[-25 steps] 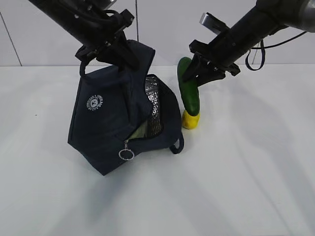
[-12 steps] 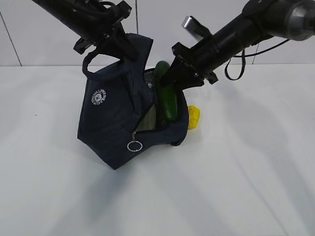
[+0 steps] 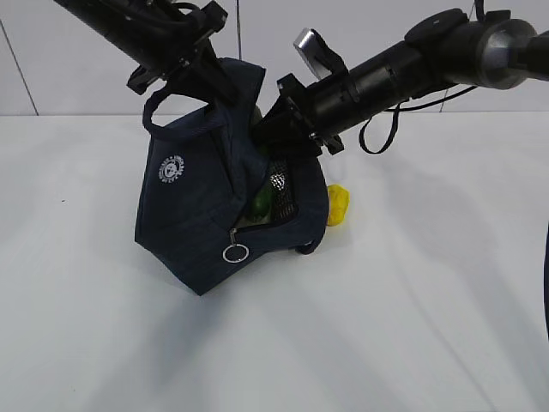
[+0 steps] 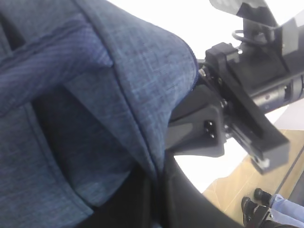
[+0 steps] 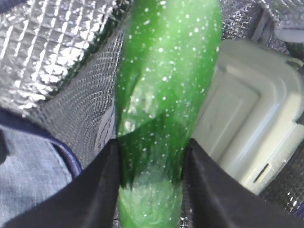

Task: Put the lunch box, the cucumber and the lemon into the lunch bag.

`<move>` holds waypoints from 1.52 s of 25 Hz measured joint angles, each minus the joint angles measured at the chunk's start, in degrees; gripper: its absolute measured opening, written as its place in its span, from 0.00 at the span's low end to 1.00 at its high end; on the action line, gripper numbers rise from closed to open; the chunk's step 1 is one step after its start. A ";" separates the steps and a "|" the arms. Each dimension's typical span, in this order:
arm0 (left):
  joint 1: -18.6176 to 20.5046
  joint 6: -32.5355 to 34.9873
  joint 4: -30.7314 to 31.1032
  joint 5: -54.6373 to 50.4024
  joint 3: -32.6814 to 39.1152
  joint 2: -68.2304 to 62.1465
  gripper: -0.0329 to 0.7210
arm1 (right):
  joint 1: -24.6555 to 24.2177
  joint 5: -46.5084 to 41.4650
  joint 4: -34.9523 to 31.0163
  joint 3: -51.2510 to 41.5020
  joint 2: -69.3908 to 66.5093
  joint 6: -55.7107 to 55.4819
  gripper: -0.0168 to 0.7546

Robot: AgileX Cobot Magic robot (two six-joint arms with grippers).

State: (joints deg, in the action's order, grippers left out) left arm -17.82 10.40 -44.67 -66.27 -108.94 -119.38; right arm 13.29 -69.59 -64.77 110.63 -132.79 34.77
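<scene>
The cucumber (image 5: 166,80) hangs inside the lunch bag beside the lunch box (image 5: 244,128), so it is time to open my right gripper now. The cucumber would stay in the bag.
The dark navy lunch bag (image 3: 193,219) is tilted, its open mouth facing right and showing silvery lining (image 5: 52,47). My left gripper (image 3: 206,77) is shut on the bag's top flap; the left wrist view (image 4: 159,190) shows blue fabric (image 4: 95,90) pinched between the jaws. My right gripper (image 3: 279,142) is at the bag's mouth, shut on the green cucumber (image 5: 166,80), whose lower end shows inside the bag (image 3: 262,199). The lunch box (image 5: 244,128) with its pale green lid lies inside the bag beside the cucumber. The yellow lemon (image 3: 338,204) sits on the table just right of the bag.
A white table (image 3: 412,309) with a white wall behind it. The zipper's ring pull (image 3: 232,253) hangs at the bag's front. A loop handle (image 3: 156,120) sticks out at the left. The right arm's cable (image 3: 382,129) dangles behind it.
My right gripper has carried the cucumber left from above the lemon and pushed it sideways into the bag's mouth. The left gripper raised the bag slightly and still holds it.
</scene>
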 joint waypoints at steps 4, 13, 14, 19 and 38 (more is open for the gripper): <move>0.00 0.00 -0.09 0.00 0.00 0.00 0.03 | 0.00 0.00 -0.54 0.00 0.00 0.49 0.41; 0.00 0.00 -0.09 -0.30 0.00 0.00 0.03 | 0.28 0.12 -0.78 0.00 0.00 0.58 0.46; 0.00 0.00 -0.09 -0.35 0.00 0.00 0.03 | 0.32 0.12 -0.90 0.00 0.00 0.58 0.48; 0.00 0.00 -0.20 -0.43 0.00 0.00 0.03 | 0.55 0.21 -0.98 0.00 0.00 0.58 0.55; 0.00 0.12 -0.01 -1.69 0.00 0.00 0.03 | -7.93 0.32 15.25 0.00 2.34 -9.02 0.57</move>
State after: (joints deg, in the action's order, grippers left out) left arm -17.82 10.52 -44.68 -67.97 -108.94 -119.38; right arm 5.36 -69.28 -49.52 110.63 -130.45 25.75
